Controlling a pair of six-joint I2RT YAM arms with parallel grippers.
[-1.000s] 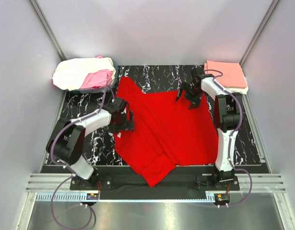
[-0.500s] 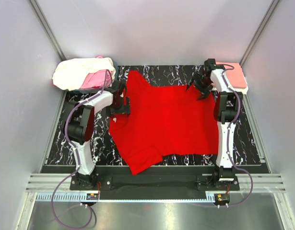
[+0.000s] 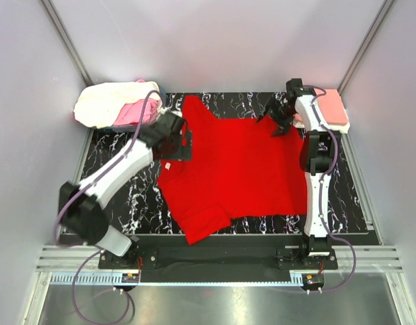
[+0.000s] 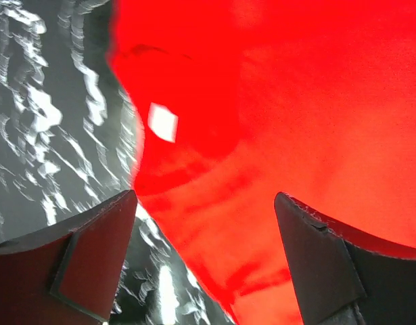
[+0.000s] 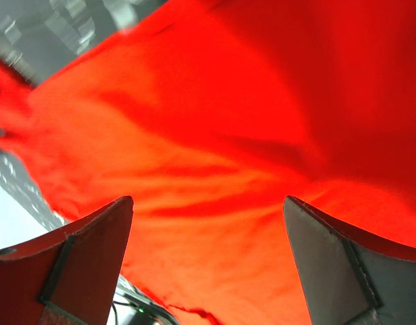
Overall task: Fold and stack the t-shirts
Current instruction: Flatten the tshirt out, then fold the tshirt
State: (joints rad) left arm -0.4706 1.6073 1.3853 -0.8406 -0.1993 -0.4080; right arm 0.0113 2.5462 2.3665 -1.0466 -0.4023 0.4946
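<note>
My left gripper will next take hold of the bright red t-shirt (image 3: 238, 166) by the end of its near sleeve, so that it can straighten and fold the shirt.
The bright red t-shirt (image 3: 238, 166) lies spread on the black marbled table (image 3: 120, 193), one sleeve pointing to the front left. It fills the left wrist view (image 4: 295, 101), where a white neck label (image 4: 162, 122) shows, and the right wrist view (image 5: 228, 135). My left gripper (image 3: 182, 143) is open and empty above the shirt's left shoulder edge. My right gripper (image 3: 274, 123) is open and empty above the shirt's far right corner. A loose heap of cream-white and pink shirts (image 3: 120, 105) sits at the far left. A folded salmon-pink shirt on a white one (image 3: 333, 108) sits at the far right.
Grey enclosure walls stand close on three sides. The right arm (image 3: 314, 169) rises along the table's right side. A metal rail (image 3: 214, 261) runs along the near edge.
Both grippers have carried the red shirt's far edge toward the back and spread it flat. They now stand open over it. The left arm has lifted, its elbow drawn back toward the front left.
</note>
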